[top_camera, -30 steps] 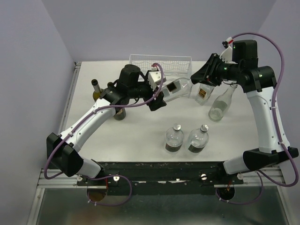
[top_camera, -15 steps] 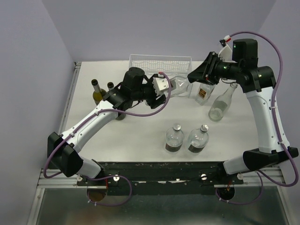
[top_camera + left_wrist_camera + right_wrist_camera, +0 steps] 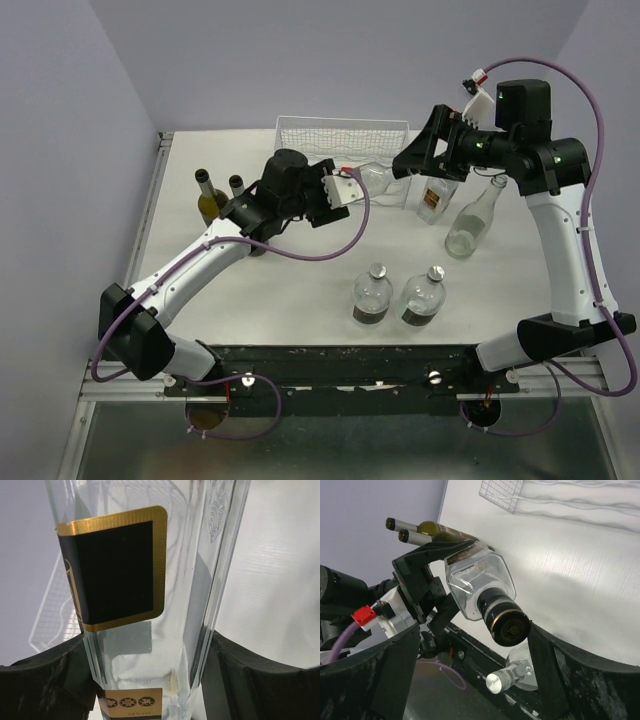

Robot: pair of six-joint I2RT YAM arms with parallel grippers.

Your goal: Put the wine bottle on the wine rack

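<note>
The spirits bottle's body must be freed to enter the rack, so my right gripper will next grab the bottle's neck at the dark cap (image 3: 492, 600).
The spirits bottle (image 3: 378, 180) is clear glass with a black, gold-edged label (image 3: 117, 570) and a dark cap (image 3: 509, 625). It hangs tilted in the air, cap end up, just in front of the white wire wine rack (image 3: 340, 130) at the back of the table. My left gripper (image 3: 348, 188) is shut on the bottle's body, one finger pressed against each side (image 3: 150, 680). My right gripper (image 3: 412, 165) stands open around the cap end (image 3: 470, 650), its fingers wide apart. The cap sits close to the right-hand finger (image 3: 570, 680).
Two dark green bottles (image 3: 207, 195) stand at the left. A labelled bottle (image 3: 432, 200) and a slim clear bottle (image 3: 472, 220) are to the right of the rack. Two round flasks (image 3: 372, 295) (image 3: 424, 295) stand near the front middle.
My right gripper has opened and let go of the bottle's neck. My left gripper has closed on the bottle's body.
</note>
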